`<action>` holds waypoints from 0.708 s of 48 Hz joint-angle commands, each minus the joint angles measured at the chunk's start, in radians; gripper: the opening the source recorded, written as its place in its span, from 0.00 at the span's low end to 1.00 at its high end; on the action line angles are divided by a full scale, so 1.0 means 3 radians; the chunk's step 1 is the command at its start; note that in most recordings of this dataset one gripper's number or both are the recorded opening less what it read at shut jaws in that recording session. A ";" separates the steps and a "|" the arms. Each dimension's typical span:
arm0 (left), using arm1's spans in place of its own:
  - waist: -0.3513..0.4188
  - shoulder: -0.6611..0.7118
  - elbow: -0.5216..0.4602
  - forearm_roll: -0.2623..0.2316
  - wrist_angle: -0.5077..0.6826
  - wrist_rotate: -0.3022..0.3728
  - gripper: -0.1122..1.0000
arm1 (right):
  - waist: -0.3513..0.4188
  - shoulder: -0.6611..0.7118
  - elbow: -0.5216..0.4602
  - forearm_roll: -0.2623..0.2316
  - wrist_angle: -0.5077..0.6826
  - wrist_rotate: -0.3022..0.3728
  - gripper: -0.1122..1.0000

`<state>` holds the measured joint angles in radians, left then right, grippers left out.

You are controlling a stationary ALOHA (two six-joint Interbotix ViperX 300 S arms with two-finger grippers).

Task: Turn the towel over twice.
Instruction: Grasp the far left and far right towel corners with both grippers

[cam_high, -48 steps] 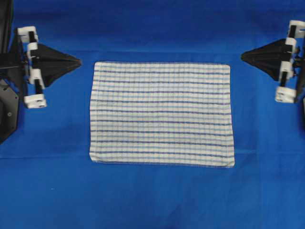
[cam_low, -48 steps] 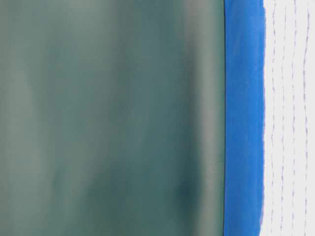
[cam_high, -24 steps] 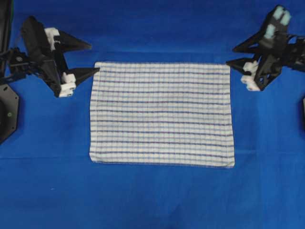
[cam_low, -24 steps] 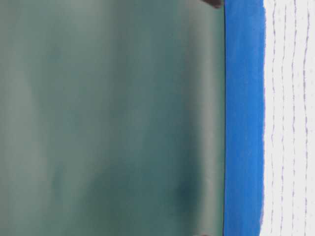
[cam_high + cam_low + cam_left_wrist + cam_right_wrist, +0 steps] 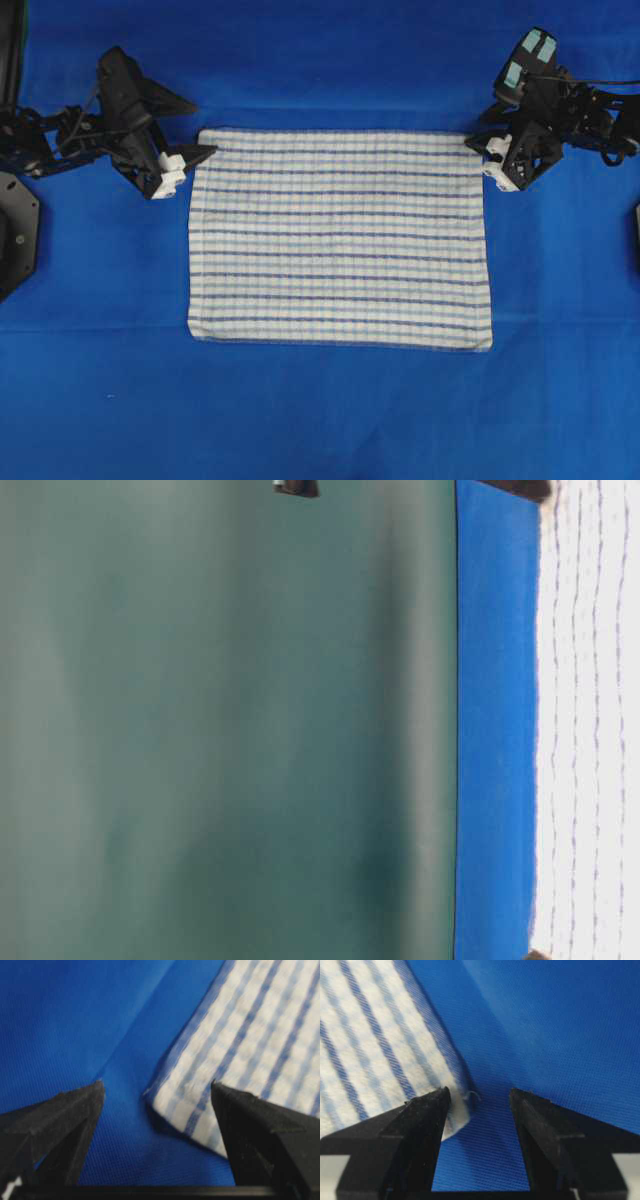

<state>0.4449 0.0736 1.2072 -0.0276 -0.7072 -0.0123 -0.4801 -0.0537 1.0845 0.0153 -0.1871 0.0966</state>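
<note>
My fingertips straddle the towel corner, low over the blue cloth, so it is now time for my right gripper to close, which would catch the towel (image 5: 340,240).
The towel (image 5: 340,240), white with dark and light blue stripes, lies flat and spread out on the blue cloth. My left gripper (image 5: 203,127) stands open at its far left corner. In the left wrist view that corner (image 5: 165,1100) lies between the left gripper's (image 5: 157,1084) fingers, with one finger over the towel (image 5: 240,1035). My right gripper (image 5: 482,125) stands open at the far right corner. In the right wrist view the right gripper (image 5: 479,1090) straddles the corner tip, one finger over the towel (image 5: 370,1050), the other over bare cloth. Neither holds anything.
A plain blue cloth (image 5: 320,420) covers the table around the towel, with a soft crease (image 5: 125,1035) running near the left corner. The table-level view has the towel's edge (image 5: 590,720), the blue cloth (image 5: 495,720) and a dull green backdrop (image 5: 220,720).
Both grippers went from shut to open, turned, and moved inward and down from the table's sides to the towel's two far corners. The towel has not moved.
</note>
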 commanded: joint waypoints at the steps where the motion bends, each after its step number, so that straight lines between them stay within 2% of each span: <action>1: 0.0005 0.0072 -0.0066 -0.0005 -0.0036 0.0000 0.84 | -0.0036 0.0026 -0.0046 0.0000 -0.0041 -0.0005 0.63; 8: 0.0026 0.0153 -0.0092 -0.0005 0.0000 0.0000 0.81 | -0.0041 0.0031 -0.0046 0.0000 -0.0046 -0.0005 0.63; 12: 0.0031 0.0159 -0.0092 -0.0005 0.0082 0.0005 0.75 | -0.0041 0.0031 -0.0051 0.0000 -0.0041 -0.0010 0.61; 14: 0.0031 0.0153 -0.0097 -0.0005 0.0123 0.0000 0.67 | -0.0041 0.0036 -0.0051 -0.0010 -0.0036 -0.0010 0.58; 16: 0.0031 0.0159 -0.0097 -0.0005 0.0169 0.0000 0.57 | -0.0041 0.0031 -0.0051 -0.0015 -0.0031 -0.0015 0.51; 22: -0.0026 0.0159 -0.0097 -0.0005 0.0251 0.0010 0.26 | -0.0041 0.0031 -0.0056 -0.0036 -0.0026 -0.0015 0.19; 23: -0.0041 0.0159 -0.0097 -0.0005 0.0261 0.0010 0.22 | -0.0041 0.0031 -0.0056 -0.0036 -0.0031 -0.0015 0.15; 25: -0.0061 0.0159 -0.0097 -0.0005 0.0271 0.0015 0.15 | -0.0041 0.0026 -0.0056 -0.0036 -0.0046 -0.0015 0.15; 34: -0.0092 0.0082 -0.0097 -0.0005 0.0348 0.0036 0.13 | -0.0046 -0.0061 -0.0056 -0.0026 -0.0046 -0.0010 0.15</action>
<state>0.4264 0.1166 1.1720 -0.0276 -0.6259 -0.0061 -0.4878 -0.0445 1.0799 0.0061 -0.1948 0.0936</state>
